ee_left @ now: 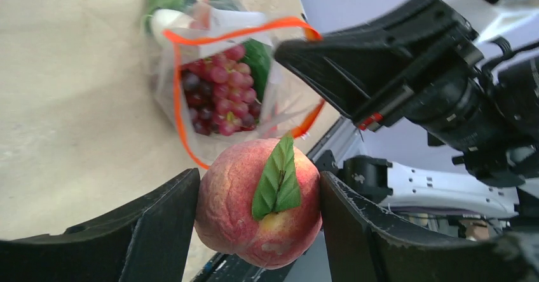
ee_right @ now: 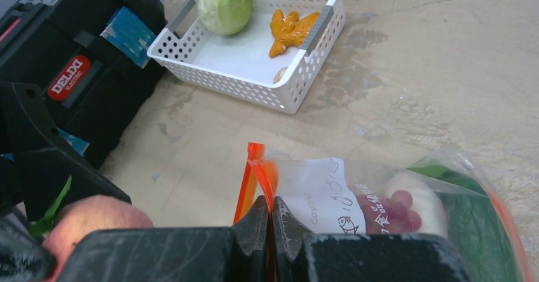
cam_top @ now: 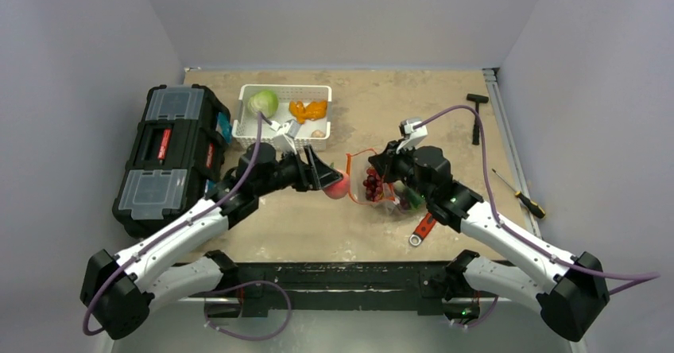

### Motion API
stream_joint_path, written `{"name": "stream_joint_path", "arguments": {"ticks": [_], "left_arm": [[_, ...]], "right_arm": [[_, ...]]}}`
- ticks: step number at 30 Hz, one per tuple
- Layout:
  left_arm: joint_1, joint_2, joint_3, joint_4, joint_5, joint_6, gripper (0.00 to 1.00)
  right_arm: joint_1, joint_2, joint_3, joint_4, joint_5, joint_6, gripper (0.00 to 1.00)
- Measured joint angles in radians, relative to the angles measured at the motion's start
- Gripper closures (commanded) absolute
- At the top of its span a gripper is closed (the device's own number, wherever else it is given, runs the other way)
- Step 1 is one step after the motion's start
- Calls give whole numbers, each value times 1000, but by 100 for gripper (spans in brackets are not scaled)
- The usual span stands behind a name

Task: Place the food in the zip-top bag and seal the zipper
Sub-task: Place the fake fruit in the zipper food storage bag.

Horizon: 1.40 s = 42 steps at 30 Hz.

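Observation:
The peach (ee_left: 257, 199) is still short of the bag's opening and would fall onto the table if I opened now. My left gripper should first move the peach about 6 cm to the right and about 4 cm down into the bag, then let go.
My left gripper (ee_left: 259, 212) is shut on a pink peach (ee_left: 257, 199) with a green leaf and holds it just left of the bag's mouth; the peach also shows in the top view (cam_top: 337, 186). The clear zip-top bag (cam_top: 380, 184) lies mid-table with its mouth held open toward the left. It holds dark red grapes (ee_left: 219, 91), a white radish (ee_right: 416, 199) and green leafy pieces (ee_left: 257, 56). My right gripper (ee_right: 271, 215) is shut on the orange-red zipper (ee_right: 260, 174) at the bag's upper lip.
A white slotted basket (cam_top: 253, 97) at the back holds a green cabbage (cam_top: 264, 102), an orange lumpy item (cam_top: 307, 110) and a small beige item. A black toolbox (cam_top: 171, 154) stands left. A red-handled wrench (cam_top: 422, 230), a screwdriver (cam_top: 520, 195) and a black T-tool (cam_top: 477, 114) lie right.

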<state>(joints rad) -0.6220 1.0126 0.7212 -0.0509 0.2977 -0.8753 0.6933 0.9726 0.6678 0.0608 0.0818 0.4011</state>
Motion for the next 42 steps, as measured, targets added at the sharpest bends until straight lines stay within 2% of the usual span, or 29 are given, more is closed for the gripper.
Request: {"name": "stream_joint_path", "arguments": {"ticks": [2,5,17,20,24,28,30,32,34,35,42], "left_arm": [[-83,-12,-17,51,-37,-4,95],[-130,15,-16,101,-75,-5,95],[-153,206,-16,167,-201,-43,96],[-160,237,-16,192,-210,-61,93],[-188,277,0,200,-219,-75,78],[-218,283,27,185,-225,-76,52],[-226,283,50,169,-223,-76,43],[-229,283,79,131,-224,-76,29],[-229,283,107,77,-225,-75,9],[-229,282,116,54,-227,-71,4],[-229,276,152,-75,-260,-56,0]], "right_arm": [[0,2,1,0,-14,6,100],[0,2,2,0,-32,19,100],[0,-11,5,21,-167,157,100],[0,-11,5,25,-183,172,100],[0,-3,5,30,-201,185,100],[0,2,5,33,-209,191,100],[0,2,5,34,-208,191,100],[0,2,5,38,-208,191,100],[0,2,5,40,-207,191,100],[0,2,5,40,-205,190,100],[0,3,5,41,-206,190,100]]}}
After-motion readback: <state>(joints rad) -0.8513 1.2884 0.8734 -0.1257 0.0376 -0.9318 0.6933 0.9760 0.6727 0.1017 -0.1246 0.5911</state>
